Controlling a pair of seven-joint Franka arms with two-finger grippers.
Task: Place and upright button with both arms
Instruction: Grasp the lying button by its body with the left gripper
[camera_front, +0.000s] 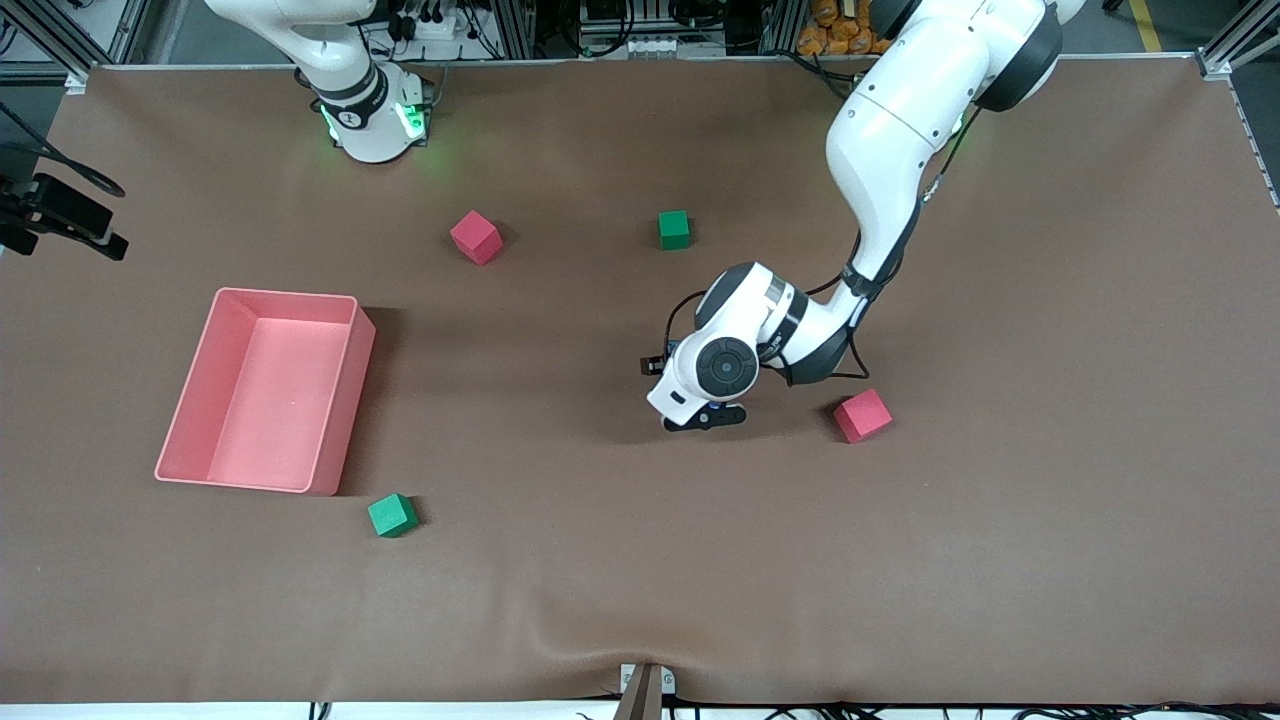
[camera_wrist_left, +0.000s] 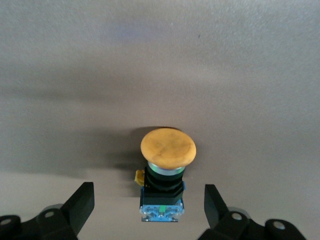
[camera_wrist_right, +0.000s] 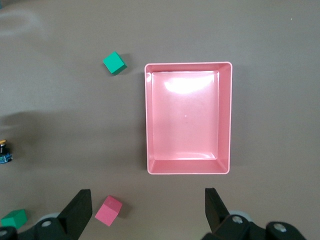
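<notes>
My left gripper should next hold the button by its black body, so that the button's round orange cap stays free on top.
The button has a round orange cap over a black body with a bluish end. In the left wrist view it sits on the brown table between the fingers of my left gripper, which is open and not touching it. Its cap faces the camera, and I cannot tell whether it stands fully upright. In the front view the left gripper is low over the table's middle and its hand hides the button. A sliver of the button shows at the edge of the right wrist view. My right gripper is open and empty, high over the table beside the pink bin.
A pink bin stands toward the right arm's end, and it shows in the right wrist view. A red cube lies close beside the left gripper. Another red cube and two green cubes lie around.
</notes>
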